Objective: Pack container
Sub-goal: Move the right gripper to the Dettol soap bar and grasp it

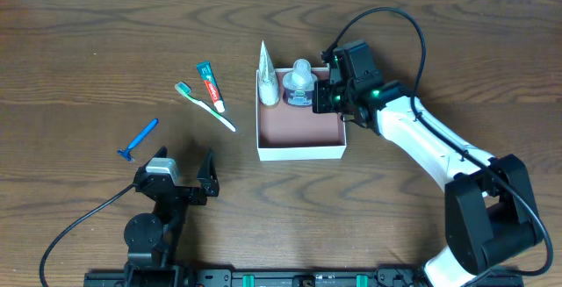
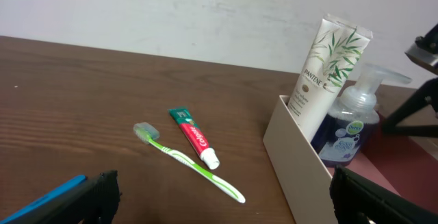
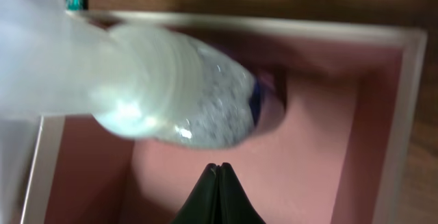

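Note:
If I lifted my right gripper now, it would come away empty and the pump bottle point(image 1: 299, 83) would stay in the box point(image 1: 301, 131): the shut fingers are beside the bottle.
The container point(image 1: 301, 153), a shallow white box with a pinkish-brown inside, stands mid-table. In it, at the far side, stand a clear pump bottle point(image 1: 299, 83) and a white Pantene tube point(image 1: 268, 81). My right gripper point(image 1: 327, 94) is shut and empty over the box's far right corner, just right of the pump bottle. In the right wrist view the shut fingertips point(image 3: 220, 168) hang above the box floor point(image 3: 321, 148), below the bottle point(image 3: 178, 101). My left gripper point(image 1: 180, 175) is open and empty near the front left. Its view shows the box wall point(image 2: 294, 162), the tube point(image 2: 325, 77) and the bottle point(image 2: 349, 131).
Left of the box on the wooden table lie a red-and-green toothpaste tube point(image 1: 211, 87), a green-and-white toothbrush point(image 1: 207, 108) and a blue razor point(image 1: 139, 139). The left wrist view shows the toothpaste point(image 2: 194, 136), toothbrush point(image 2: 195, 164) and razor point(image 2: 41, 196).

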Robot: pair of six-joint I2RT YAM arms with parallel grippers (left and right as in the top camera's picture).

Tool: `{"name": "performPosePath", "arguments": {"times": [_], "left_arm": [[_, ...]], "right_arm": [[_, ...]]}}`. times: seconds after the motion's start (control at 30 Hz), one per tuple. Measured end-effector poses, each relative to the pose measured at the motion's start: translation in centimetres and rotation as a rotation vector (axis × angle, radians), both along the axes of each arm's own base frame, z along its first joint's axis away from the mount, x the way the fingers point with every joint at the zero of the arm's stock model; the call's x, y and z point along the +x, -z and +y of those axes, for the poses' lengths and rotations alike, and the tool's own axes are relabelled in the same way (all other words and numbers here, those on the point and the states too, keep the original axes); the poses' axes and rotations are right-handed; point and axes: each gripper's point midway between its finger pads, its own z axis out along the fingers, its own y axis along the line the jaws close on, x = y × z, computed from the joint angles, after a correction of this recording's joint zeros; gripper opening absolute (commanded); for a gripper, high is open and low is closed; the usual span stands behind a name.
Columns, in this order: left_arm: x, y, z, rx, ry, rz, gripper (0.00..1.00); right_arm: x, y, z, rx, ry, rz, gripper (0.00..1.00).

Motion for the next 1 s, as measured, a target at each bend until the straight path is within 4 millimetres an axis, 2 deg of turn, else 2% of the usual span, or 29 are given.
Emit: {"name": "performPosePath", "arguments": {"times": [0.07,0.13,0.2,0.37,0.43,0.5,0.6,0.73,0.87,1.0], "left_arm": [[0.0,0.0,0.0,0.000,0.000,0.000,0.98],[0.0,0.0,0.0,0.000,0.000,0.000,0.98],[0.0,0.0,0.0,0.000,0.000,0.000,0.98],[0.0,0.0,0.0,0.000,0.000,0.000,0.98],[0.0,0.0,0.0,0.000,0.000,0.000,0.98],[0.0,0.0,0.0,0.000,0.000,0.000,0.98],[0.0,0.0,0.0,0.000,0.000,0.000,0.98],[0.0,0.0,0.0,0.000,0.000,0.000,0.98],[0.0,0.0,0.0,0.000,0.000,0.000,0.98],[0.0,0.0,0.0,0.000,0.000,0.000,0.98]], "right_arm": [[-0.6,-0.1,-0.5,-0.008,0.005,0.026,0.13],[-1.1,-1.3,-1.5,-0.014,0.020,0.039,0.17],[-1.2,-3.5,-2.5,-0.004,0.041,0.017,0.27],[-1.5,-11.3,-6.1,0.045,0.121,-0.118,0.51],[-2.4,-13.5,-8.4,0.042,0.174,-0.144,0.64],[-3.6,-14.5,-10.9,0.015,0.233,-0.140,0.74],[-5.8,-13.9,-14.8,-0.061,0.331,-0.065,0.85],[-7.9,-11.5,-18.1,-0.160,0.429,0.065,0.87],[-8.3,-9.9,-19.7,-0.220,0.476,0.121,0.87],[-8.1,-8.4,-20.5,-0.250,0.499,0.169,0.88]]}}
